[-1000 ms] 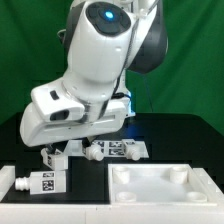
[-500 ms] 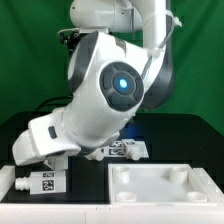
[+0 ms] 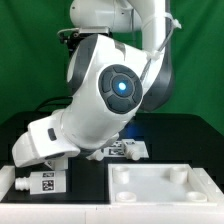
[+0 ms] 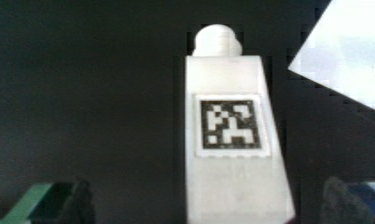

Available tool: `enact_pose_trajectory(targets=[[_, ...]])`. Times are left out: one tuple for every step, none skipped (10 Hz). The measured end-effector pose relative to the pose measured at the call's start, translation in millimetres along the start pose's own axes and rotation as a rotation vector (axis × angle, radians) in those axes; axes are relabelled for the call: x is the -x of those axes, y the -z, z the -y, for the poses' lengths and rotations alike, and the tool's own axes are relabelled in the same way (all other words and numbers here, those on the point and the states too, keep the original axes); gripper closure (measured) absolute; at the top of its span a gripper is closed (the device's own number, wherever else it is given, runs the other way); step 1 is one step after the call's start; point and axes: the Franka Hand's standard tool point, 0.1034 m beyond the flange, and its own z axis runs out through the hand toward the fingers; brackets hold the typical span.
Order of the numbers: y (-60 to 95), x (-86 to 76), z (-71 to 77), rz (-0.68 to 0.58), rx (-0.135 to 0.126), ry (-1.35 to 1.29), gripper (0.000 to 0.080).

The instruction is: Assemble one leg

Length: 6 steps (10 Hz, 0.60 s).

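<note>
The gripper picks up the white leg by its thick end [image 4: 239, 201] next, to fit the leg's rounded end into the board.
In the wrist view a white leg [image 4: 228, 130] lies on the black table. It has a square tag sticker on its flat face, and its narrow rounded end points away from my gripper [image 4: 202, 206]. The gripper is open. Its two dark fingertips [image 4: 52, 204] stand wide on either side of the leg's thick end, not touching it. In the exterior view my hand [image 3: 45, 146] is low over the table at that view's left. The fingers and that leg are hidden behind it.
Another tagged leg [image 3: 42, 182] lies at the front on the exterior view's left, and one more [image 3: 126, 150] behind my hand. The wide white tray-like board [image 3: 165, 186] lies at the front right. A white edge [image 4: 349, 55] shows beside the leg in the wrist view.
Since 1 s ago my arm has swung round and my hand has dropped low to the exterior view's left, covering the leg seen under it. In the last half second little has moved.
</note>
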Motion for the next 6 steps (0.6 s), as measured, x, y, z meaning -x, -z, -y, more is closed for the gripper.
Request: enact_pose_trajectory(targets=[[-11.9, -0.1, 4.9, 0.010, 0.011, -0.008, 0.0151], [-14.3, -1.6, 6.5, 0.005, 0.011, -0.008, 0.0151], [-13.0, -1.9, 5.7, 0.003, 0.012, -0.008, 0.0160], [-13.5, -1.9, 5.8, 0.004, 0.012, -0.007, 0.0160], [-13.8, -2.0, 5.9, 0.004, 0.012, -0.007, 0.0345], [-14.0, -2.1, 6.0, 0.005, 0.011, -0.007, 0.0345]])
